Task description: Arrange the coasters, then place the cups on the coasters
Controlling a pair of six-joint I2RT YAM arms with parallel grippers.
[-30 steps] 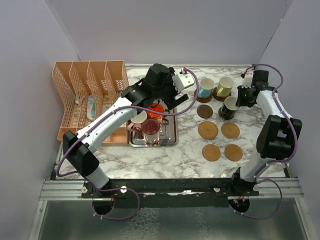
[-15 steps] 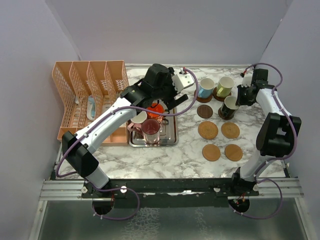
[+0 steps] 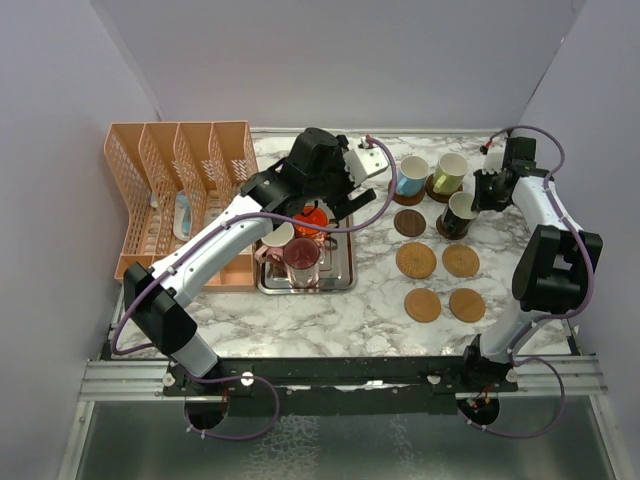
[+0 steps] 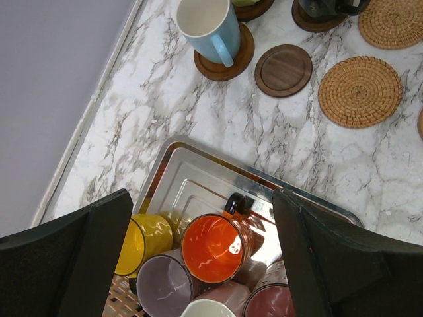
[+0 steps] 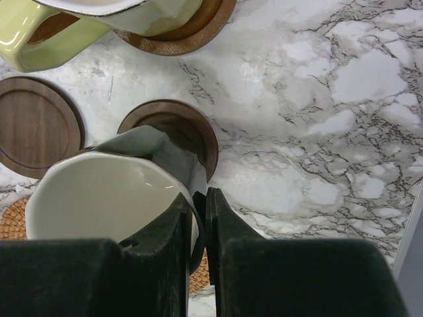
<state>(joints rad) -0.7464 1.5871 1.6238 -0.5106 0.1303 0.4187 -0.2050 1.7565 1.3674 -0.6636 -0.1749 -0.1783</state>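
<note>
The black cup's bottom is inside the flat dark coaster's edge and would stand there, so my right gripper should open.
My right gripper (image 5: 201,205) is shut on the rim of the black cup (image 5: 155,155), one finger inside its cream interior. The cup leans over a dark coaster (image 5: 198,129). In the top view that gripper (image 3: 478,196) and black cup (image 3: 459,214) are at the back right. A pale yellow-green cup (image 3: 449,172) and a light blue cup (image 4: 208,26) each stand on a dark coaster. One dark coaster (image 4: 283,61) is bare, as are several woven coasters (image 3: 415,260). My left gripper (image 4: 201,224) hangs open above the orange cup (image 4: 215,247) in the steel tray (image 4: 198,148).
Yellow (image 4: 142,241), purple (image 4: 165,287), maroon (image 3: 300,255) and pink-white (image 3: 275,235) cups crowd the tray around the orange one. An orange plastic rack (image 3: 175,195) stands at the back left. Walls close in the table on three sides.
The right arm has shifted very slightly, still gripping the black cup over its coaster. The left arm has stayed where it was.
</note>
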